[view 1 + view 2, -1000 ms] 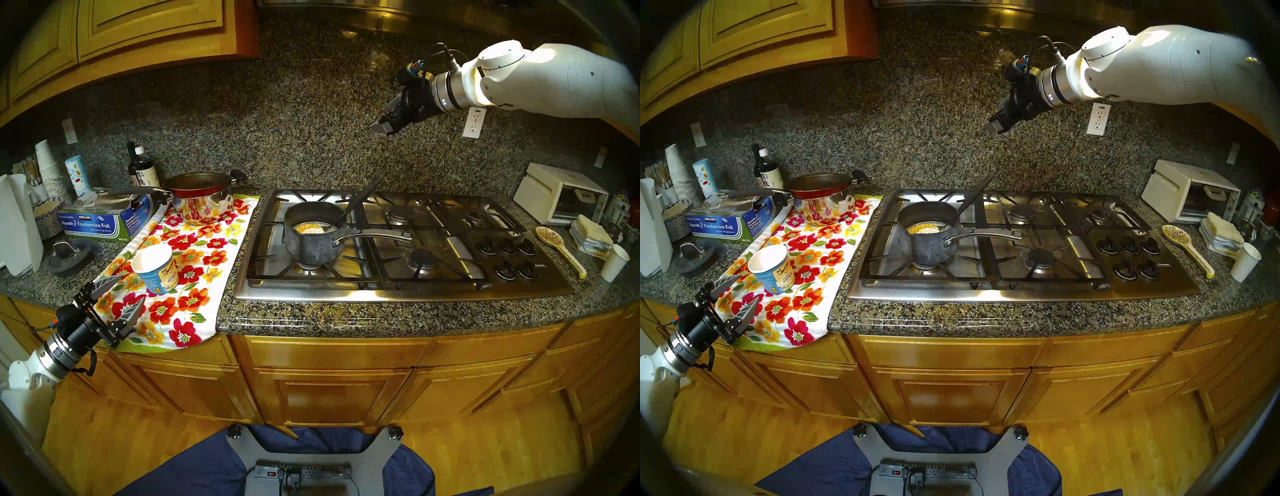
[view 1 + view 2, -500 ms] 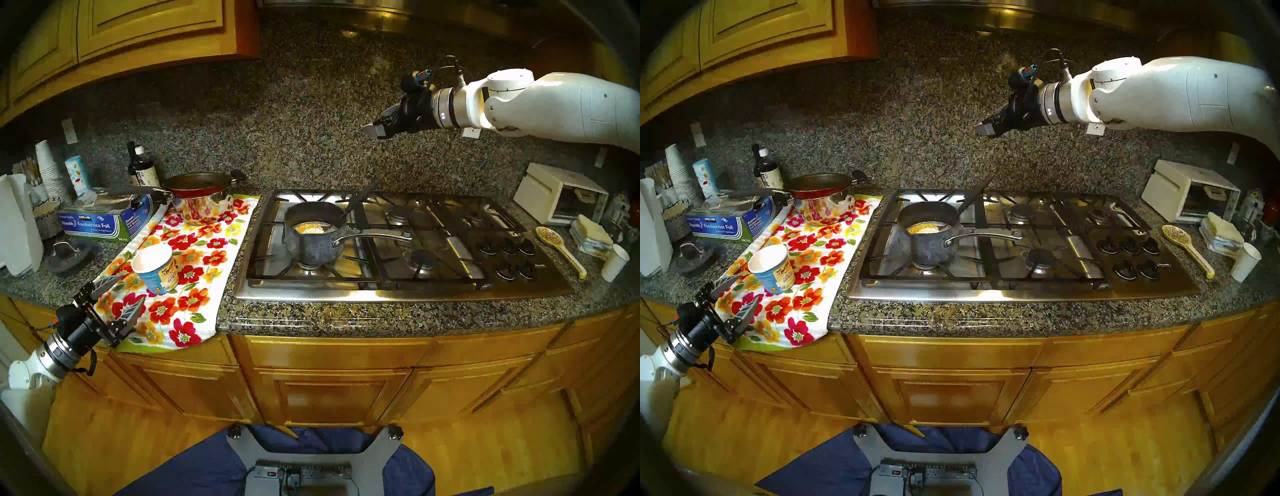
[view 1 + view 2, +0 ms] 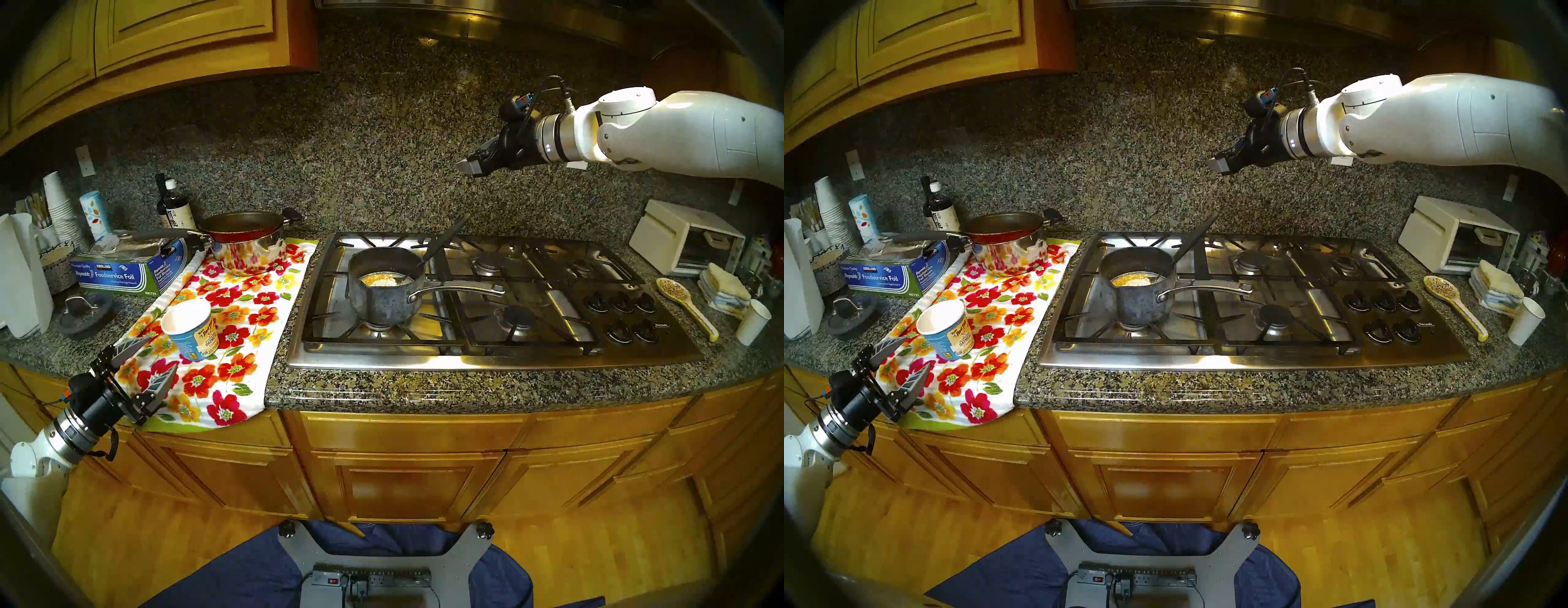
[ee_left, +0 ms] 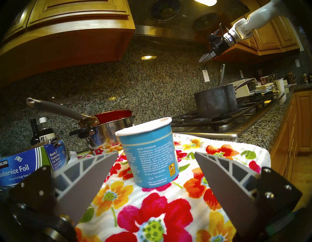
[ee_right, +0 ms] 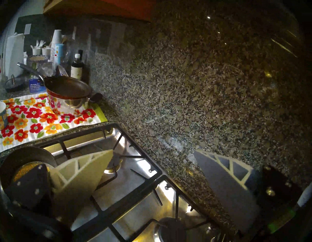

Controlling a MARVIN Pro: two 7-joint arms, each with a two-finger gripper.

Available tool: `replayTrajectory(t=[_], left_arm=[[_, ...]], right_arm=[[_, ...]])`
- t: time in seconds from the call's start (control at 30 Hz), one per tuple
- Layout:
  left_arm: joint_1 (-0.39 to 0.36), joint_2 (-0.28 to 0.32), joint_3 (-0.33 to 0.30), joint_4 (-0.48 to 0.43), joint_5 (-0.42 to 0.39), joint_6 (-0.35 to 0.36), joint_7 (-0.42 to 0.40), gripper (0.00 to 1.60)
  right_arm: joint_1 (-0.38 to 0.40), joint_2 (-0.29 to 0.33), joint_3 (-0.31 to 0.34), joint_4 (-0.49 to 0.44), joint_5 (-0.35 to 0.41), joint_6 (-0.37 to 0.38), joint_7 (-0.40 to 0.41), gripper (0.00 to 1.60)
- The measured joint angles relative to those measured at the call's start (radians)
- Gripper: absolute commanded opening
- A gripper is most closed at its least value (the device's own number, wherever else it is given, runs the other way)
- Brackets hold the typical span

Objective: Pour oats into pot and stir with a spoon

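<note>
The robot's right gripper should next take the spoon by its black handle above the pot's rim point(image 3: 443, 239), because the spoon's other end is inside the pot point(image 3: 383, 286) among the oats.
The dark grey mottled pot point(image 3: 384, 297) stands on the stove's front left burner with its long handle pointing right. Tan-yellow oats point(image 3: 379, 280) lie in its bottom. The black-handled spoon point(image 3: 443, 240) leans in the pot against the far right rim. The blue Oatmeal cup point(image 3: 191, 329) stands upright on the floral towel point(image 3: 237, 339); it also shows in the left wrist view point(image 4: 148, 152). My left gripper point(image 3: 163, 352) is open and empty just in front of the cup. My right gripper point(image 3: 471, 165) is open and empty, high above the stove; its fingers point(image 5: 81, 177) are wide apart.
A shiny steel pot with a red pan on it point(image 3: 246, 244) stands at the towel's back. A foil box point(image 3: 123, 271) lies to the left. A cream speckled ceramic spoon point(image 3: 685, 303), a white paper cup point(image 3: 753, 320) and a toaster oven point(image 3: 685, 237) are right of the stove knobs point(image 3: 621, 314).
My right arm has dropped a little and its gripper has drifted slightly down and right, still empty above the stove. The left arm, cup, pot and spoon have not moved.
</note>
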State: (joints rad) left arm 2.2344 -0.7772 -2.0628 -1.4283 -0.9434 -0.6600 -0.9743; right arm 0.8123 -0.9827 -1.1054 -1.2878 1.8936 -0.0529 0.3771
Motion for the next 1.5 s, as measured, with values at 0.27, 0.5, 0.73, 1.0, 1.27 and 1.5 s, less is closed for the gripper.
replayTrajectory(t=[0.27,0.5,0.73,1.0,1.27,1.5], left_arm=[[0.000,0.000,0.000,0.000,0.000,0.000,0.000,1.60],[0.000,0.000,0.000,0.000,0.000,0.000,0.000,1.60],[0.000,0.000,0.000,0.000,0.000,0.000,0.000,1.60],[0.000,0.000,0.000,-0.001,0.000,0.000,0.000,1.60],[0.000,0.000,0.000,-0.001,0.000,0.000,0.000,1.60],[0.000,0.000,0.000,-0.001,0.000,0.000,0.000,1.60]], right_arm=[[-0.004,0.022,0.036,-0.016,0.083,0.012,-0.016,1.60],[-0.018,0.070,0.076,-0.064,0.220,0.007,-0.045,1.60],[-0.037,0.116,0.090,-0.126,0.308,-0.023,-0.080,1.60],[-0.041,0.155,0.091,-0.198,0.354,-0.055,-0.120,1.60],[-0.032,0.191,0.090,-0.286,0.385,-0.080,-0.158,1.60],[-0.023,0.220,0.085,-0.351,0.395,-0.105,-0.187,1.60]])
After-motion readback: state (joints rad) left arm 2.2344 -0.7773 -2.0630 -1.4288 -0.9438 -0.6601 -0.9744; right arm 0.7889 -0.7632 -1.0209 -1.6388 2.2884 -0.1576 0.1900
